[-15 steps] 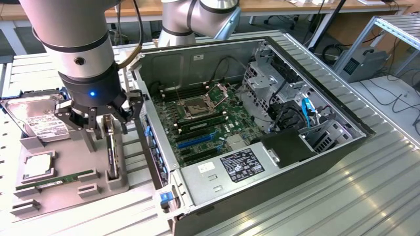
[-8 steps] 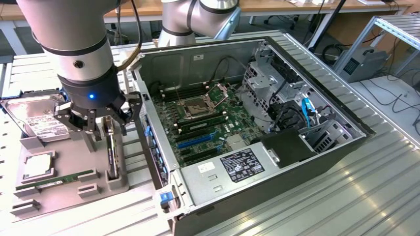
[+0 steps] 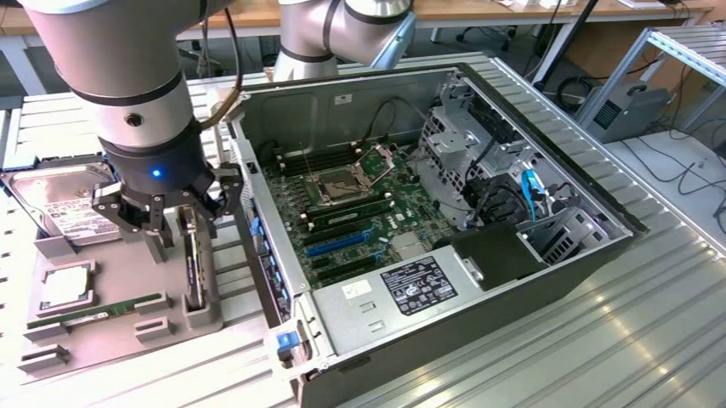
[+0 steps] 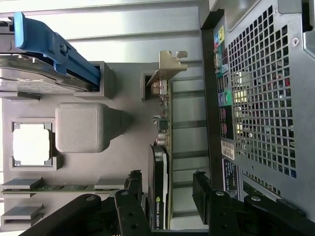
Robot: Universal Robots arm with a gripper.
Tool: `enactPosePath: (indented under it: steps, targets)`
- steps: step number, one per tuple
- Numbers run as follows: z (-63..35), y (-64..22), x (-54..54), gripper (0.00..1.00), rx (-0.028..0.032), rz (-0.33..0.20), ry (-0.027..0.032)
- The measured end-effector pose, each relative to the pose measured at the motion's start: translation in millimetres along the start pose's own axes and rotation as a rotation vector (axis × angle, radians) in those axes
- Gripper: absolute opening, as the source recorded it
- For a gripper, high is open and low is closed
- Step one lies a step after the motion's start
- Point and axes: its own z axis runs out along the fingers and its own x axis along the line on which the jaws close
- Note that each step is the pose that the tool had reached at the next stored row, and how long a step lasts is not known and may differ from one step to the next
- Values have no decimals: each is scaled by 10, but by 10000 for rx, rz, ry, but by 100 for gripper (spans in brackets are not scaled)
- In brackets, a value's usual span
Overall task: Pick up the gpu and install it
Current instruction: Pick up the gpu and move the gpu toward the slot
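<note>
The GPU is to be installed next, and its silver bracket bends out sideways. My gripper should grab the GPU by its cooler end (image 3: 193, 255), where two flat sides face each other.
The gpu (image 3: 195, 268) stands on its long edge in a slot of the grey holder tray (image 3: 125, 272), at the exterior view's left of the computer case. In the wrist view the gpu (image 4: 161, 147) shows a green board, a dark cooler and a silver end bracket. My gripper (image 3: 185, 223) is open right above it. Its black fingers (image 4: 134, 183) straddle the cooler end of the card, one on each side, with gaps to the card. Nothing is held.
The open computer case (image 3: 477, 93) lies on its side with the motherboard (image 3: 363, 217) and its expansion slots exposed. The tray also holds a hard drive (image 3: 68, 204), a CPU (image 3: 66, 285) and a memory stick (image 3: 97, 313). The case's perforated rear wall (image 4: 261, 98) is close beside the gpu.
</note>
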Motion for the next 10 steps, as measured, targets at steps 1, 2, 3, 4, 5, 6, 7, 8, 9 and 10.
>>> enactPosePath:
  steps: [1, 2, 3, 4, 5, 6, 7, 8, 9, 10]
  targets:
    - [11, -1, 3, 54, 0, 0, -1]
    - [22, -1, 6, 54, 0, 0, -1]
    - [34, -2, 9, 54, 1, 0, -1]
    - [44, -3, 12, 54, 2, 0, -1]
    - [55, -3, 14, 54, 2, 0, -1]
    - [64, -4, 16, 54, 2, 0, -1]
    - [74, -4, 17, 54, 2, 0, -1]
    - [83, -5, 19, 54, 2, 0, -1]
    - [92, -5, 20, 54, 2, 0, 0]
    - [102, -6, 21, 54, 3, 0, -1]
